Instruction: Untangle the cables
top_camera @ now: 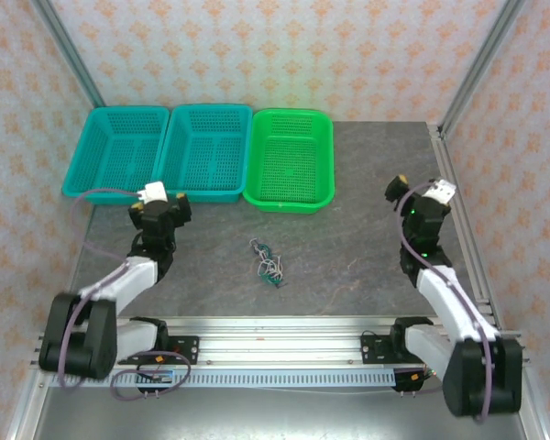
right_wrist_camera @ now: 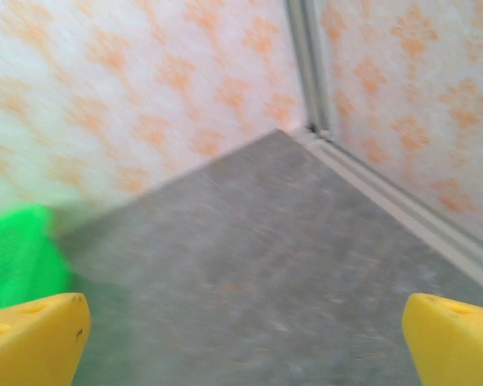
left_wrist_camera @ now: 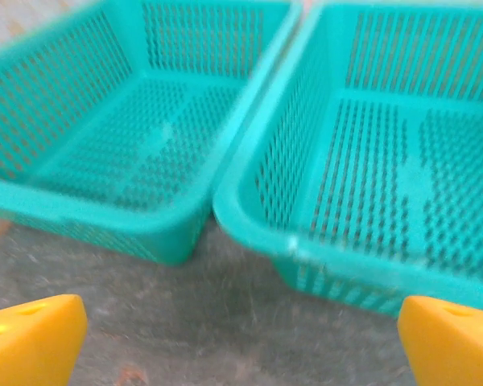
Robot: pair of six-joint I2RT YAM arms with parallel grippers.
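I will next pick up the clump of cables (top_camera: 255, 243) with my right gripper, which is open and empty, since the cables still lie tangled on the table.
The cables (top_camera: 268, 263) lie in a small tangled clump on the grey table, near its middle: thin whitish, dark and purple-blue strands with green bits. My left gripper (top_camera: 161, 203) hovers far to the clump's left, just in front of the teal baskets. Its yellow fingertips (left_wrist_camera: 32, 338) stand wide apart over bare table, so it is open. My right gripper (top_camera: 414, 191) is raised at the right side, well away from the clump. Its yellow fingertips (right_wrist_camera: 451, 342) are also spread wide with nothing between them.
Two teal baskets (top_camera: 119, 151) (top_camera: 204, 151) and a green basket (top_camera: 291, 158) line the back of the table. The teal baskets (left_wrist_camera: 145, 121) loom close ahead in the left wrist view. The enclosure corner post (right_wrist_camera: 306, 64) and the wall stand ahead of the right gripper.
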